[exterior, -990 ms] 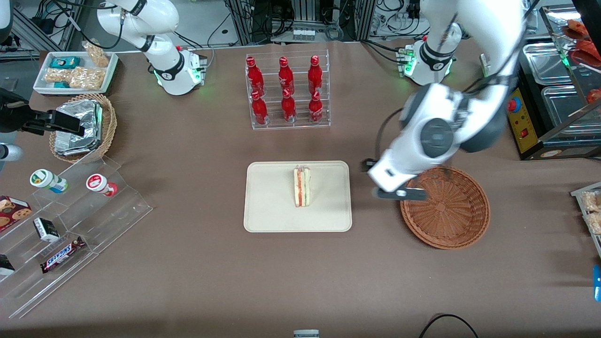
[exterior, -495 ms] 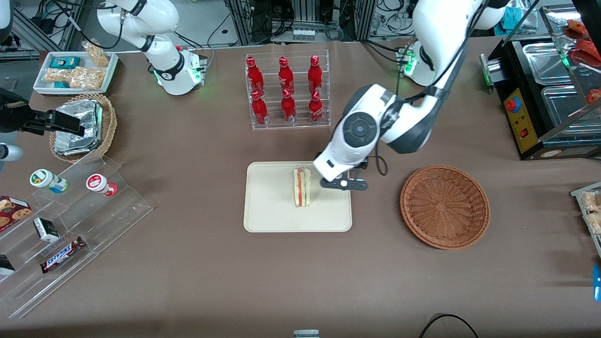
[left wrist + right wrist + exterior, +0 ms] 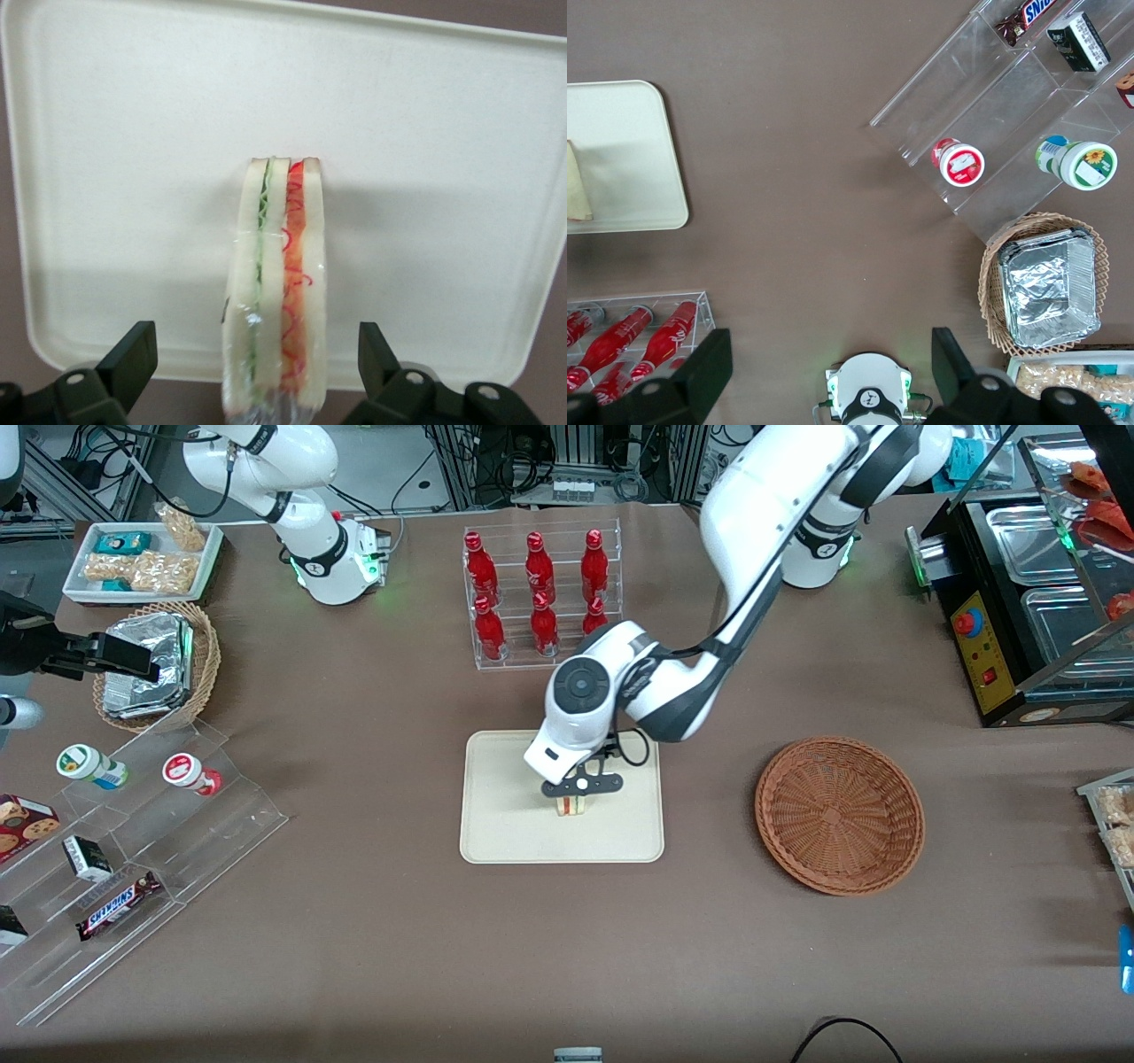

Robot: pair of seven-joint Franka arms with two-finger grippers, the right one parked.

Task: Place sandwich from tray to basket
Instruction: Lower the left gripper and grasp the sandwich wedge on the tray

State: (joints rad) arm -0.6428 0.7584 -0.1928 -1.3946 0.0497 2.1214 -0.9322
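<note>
The gripper grabs the sandwich [image 3: 570, 806] by its wrapped bread sides next, to move it from the tray into the wicker basket [image 3: 840, 816].
My gripper [image 3: 582, 782] hangs over the white tray [image 3: 496, 824] in the front view, covering most of the sandwich [image 3: 570, 806]. Only the sandwich's end nearer that camera shows there. In the left wrist view the gripper [image 3: 257, 350] is open, its two dark fingers standing apart on either side of the wrapped sandwich [image 3: 306, 266], with gaps between them and it. The sandwich lies on the tray [image 3: 133, 115], with white bread, green and red filling showing. The round wicker basket [image 3: 840, 816] sits beside the tray, toward the working arm's end.
A clear rack of red bottles [image 3: 543, 628] stands farther from the front camera than the tray, close to the arm. An oven [image 3: 1045, 602] is toward the working arm's end. A clear stepped shelf [image 3: 204, 850] with jars and snacks stands toward the parked arm's end.
The working arm has swung from above the basket, across the tray's edge, to over the sandwich, which it now largely covers in the front view. The sandwich, tray and basket have stayed in place.
</note>
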